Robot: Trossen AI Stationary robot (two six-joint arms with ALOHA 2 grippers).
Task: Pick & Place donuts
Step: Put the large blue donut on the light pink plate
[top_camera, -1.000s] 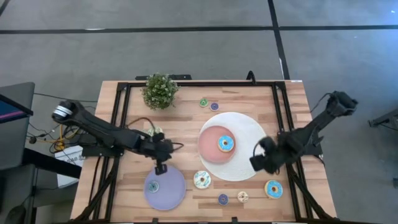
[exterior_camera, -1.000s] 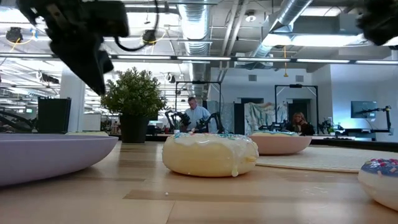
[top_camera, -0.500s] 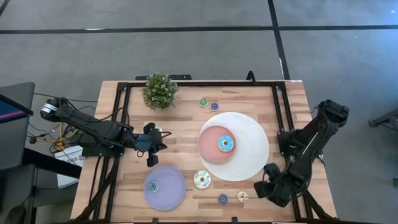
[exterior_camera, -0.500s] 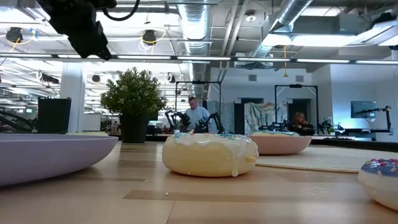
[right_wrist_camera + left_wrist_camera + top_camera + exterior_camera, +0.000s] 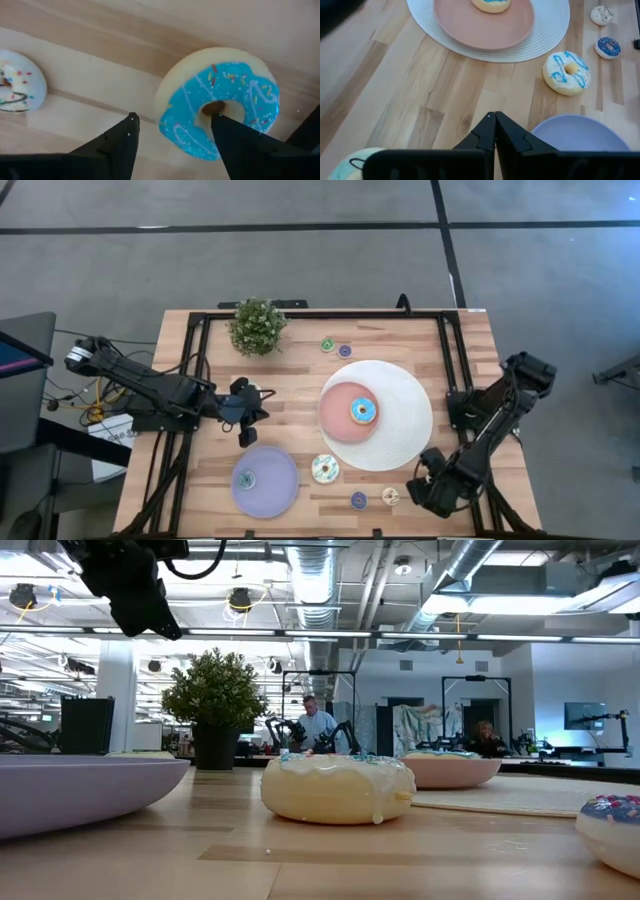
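Observation:
My right gripper grips the blue-iced donut by its ring between hole and rim (image 5: 183,124) next, to place it on the pink plate.
My right gripper (image 5: 173,118) is open, low over the tan donut with blue icing (image 5: 220,100) near the table's near right corner. One fingertip stands at its hole and the other outside its rim. In the high view the right gripper (image 5: 428,492) hides that donut. My left gripper (image 5: 492,116) is shut and empty, held above the wood (image 5: 246,438) between the plant and the lavender plate (image 5: 275,490). A tiny teal donut (image 5: 246,478) lies on that plate. Another blue-iced donut (image 5: 363,411) lies on the pink plate (image 5: 338,415). A pale-iced donut (image 5: 324,469) lies flat on the table. My right gripper comes at the blue-iced donut from above, with one fingertip (image 5: 216,119) at the hole (image 5: 214,107) and the other (image 5: 131,119) beside the outer rim. I cannot tell whether either fingertip touches it. The donut lies flat on the table.
A white round mat (image 5: 405,430) lies under the pink plate. Tiny purple (image 5: 358,500) and tan (image 5: 390,496) donuts lie near the near edge. Green (image 5: 327,344) and purple (image 5: 344,351) ones lie by the far edge. A potted plant (image 5: 257,326) stands far left.
My right gripper has moved from beside the white mat toward the near edge and now covers the blue-iced donut in the near right corner. My left gripper has drawn back from the lavender plate's far rim, up and toward the far left. No donut has moved.

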